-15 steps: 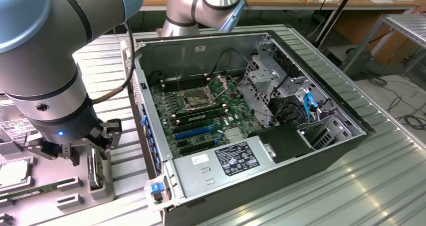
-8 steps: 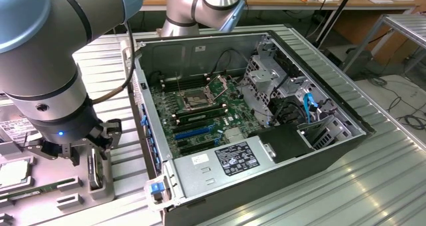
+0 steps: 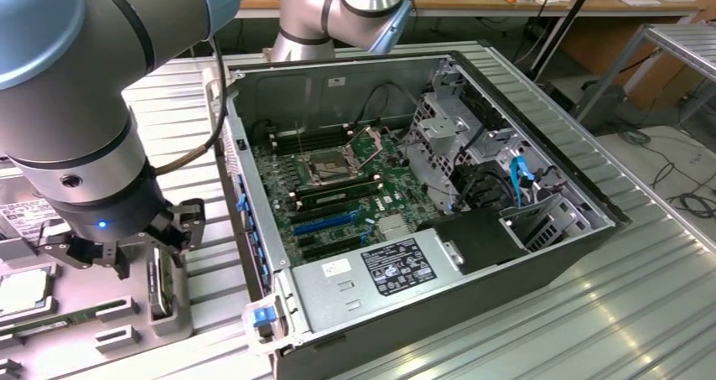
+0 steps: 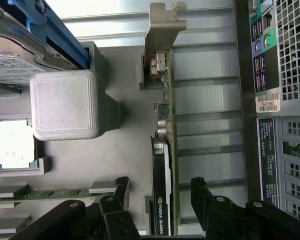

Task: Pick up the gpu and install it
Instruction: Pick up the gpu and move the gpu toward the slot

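Note:
My fingers stand beside the GPU's black cooler and green board, and closing now would catch the GPU, so it is time to close on it.
The gpu (image 4: 162, 165) stands on edge in a slot of the grey holder tray (image 4: 115, 160), its green board and black cooler seen edge-on and its silver end bracket (image 4: 162, 30) at the far end. My gripper (image 4: 160, 200) is open. One black finger (image 4: 121, 197) is on either side of the card, apart from it. In the exterior view the gripper (image 3: 146, 247) hangs just above the gpu (image 3: 160, 289) at the exterior view's left, beside the open computer case (image 3: 481, 95).
The tray also holds a processor (image 4: 12, 145), a memory stick (image 4: 40, 192), a labelled hard drive (image 4: 15, 60) and a raised grey block (image 4: 65, 102). The case's motherboard with blue slots (image 3: 324, 221) lies open upward. The case's rear panel (image 4: 280, 100) is close beside the tray.

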